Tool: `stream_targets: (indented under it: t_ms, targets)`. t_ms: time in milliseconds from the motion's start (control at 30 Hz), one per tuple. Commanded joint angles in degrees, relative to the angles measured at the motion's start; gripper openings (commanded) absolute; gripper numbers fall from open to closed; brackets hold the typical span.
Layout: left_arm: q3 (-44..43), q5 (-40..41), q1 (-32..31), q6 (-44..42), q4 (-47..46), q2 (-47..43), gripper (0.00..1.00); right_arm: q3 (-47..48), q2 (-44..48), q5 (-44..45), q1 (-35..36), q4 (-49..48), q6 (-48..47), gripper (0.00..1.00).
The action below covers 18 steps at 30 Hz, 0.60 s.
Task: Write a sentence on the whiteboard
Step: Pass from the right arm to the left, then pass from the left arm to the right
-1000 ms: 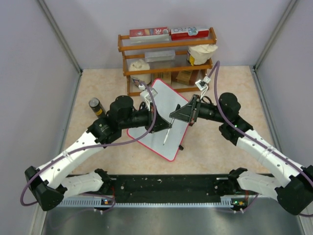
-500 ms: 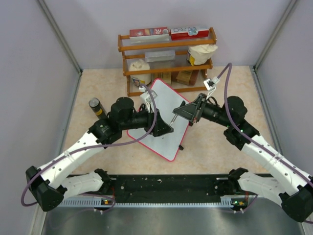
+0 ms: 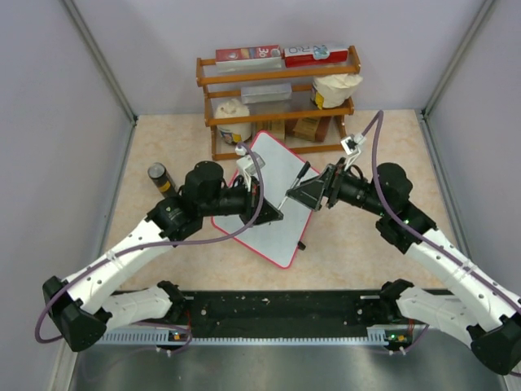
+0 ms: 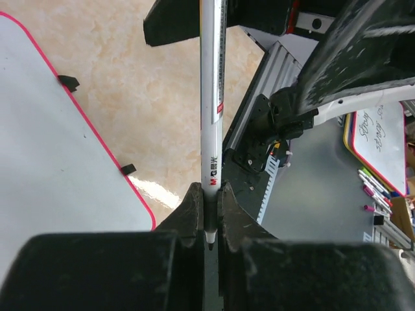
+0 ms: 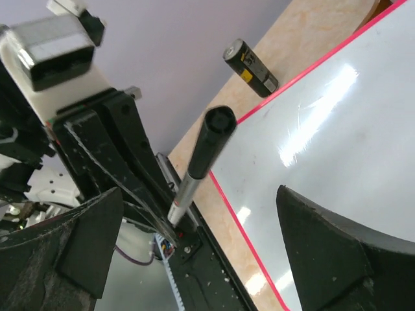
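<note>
I need to grab the white marker with my right gripper by its black far end (image 3: 304, 171) next, so the marker's tip stays free to write on the whiteboard (image 3: 273, 224).
The whiteboard (image 3: 273, 224), white with a thin red frame, lies tilted on the table between both arms. It also fills the left of the left wrist view (image 4: 45, 162) and the right of the right wrist view (image 5: 337, 136). I see no sentence on its visible surface. My left gripper (image 3: 274, 213) (image 4: 209, 217) is shut on a white marker (image 4: 212, 97) near its tip end. The marker (image 3: 295, 183) slants up toward the right gripper, its black end (image 5: 217, 126) pointing at that camera. My right gripper (image 3: 309, 194) (image 5: 201, 207) stands open around the marker's far end, apart from it.
A wooden rack (image 3: 277, 77) with boxes and bags stands behind the board. A black and yellow cylinder (image 3: 159, 177) (image 5: 249, 68) lies left of the board. Off the table, a second small board with writing (image 4: 379, 139) and loose markers show.
The marker passed from my right gripper to my left one. The right gripper opened and drew back to the right. The marker still slants much as it did before.
</note>
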<state>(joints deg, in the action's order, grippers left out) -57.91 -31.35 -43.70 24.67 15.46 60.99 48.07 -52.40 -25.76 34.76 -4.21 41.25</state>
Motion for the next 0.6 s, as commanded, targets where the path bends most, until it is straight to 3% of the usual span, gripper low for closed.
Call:
stream_targets:
  t_ms: [0,233,300,433,567]
  targets:
    - [-6.1,-0.6,0.3,-4.6,3.9,-1.1,0.00,5.0,0.5,-3.7,0.0,7.5,-7.8,0.99]
    - [-8.9,-6.3,0.3,-9.2,9.6,-1.7,0.00,5.1,0.8,-18.9,-3.4,2.1,-5.1,0.97]
    - [-9.1,-8.2,0.3,-9.6,9.7,-1.4,0.00,4.2,1.2,-21.6,-3.3,-2.4,-2.5,0.85]
    - [-8.1,-11.4,0.3,-9.0,7.8,-0.9,0.00,1.3,-0.2,-23.9,-3.3,-13.8,6.3,0.78]
    - [-7.9,-10.7,0.3,-8.7,6.7,-1.1,0.00,1.1,-1.3,-25.9,-3.3,-13.6,6.6,0.68]
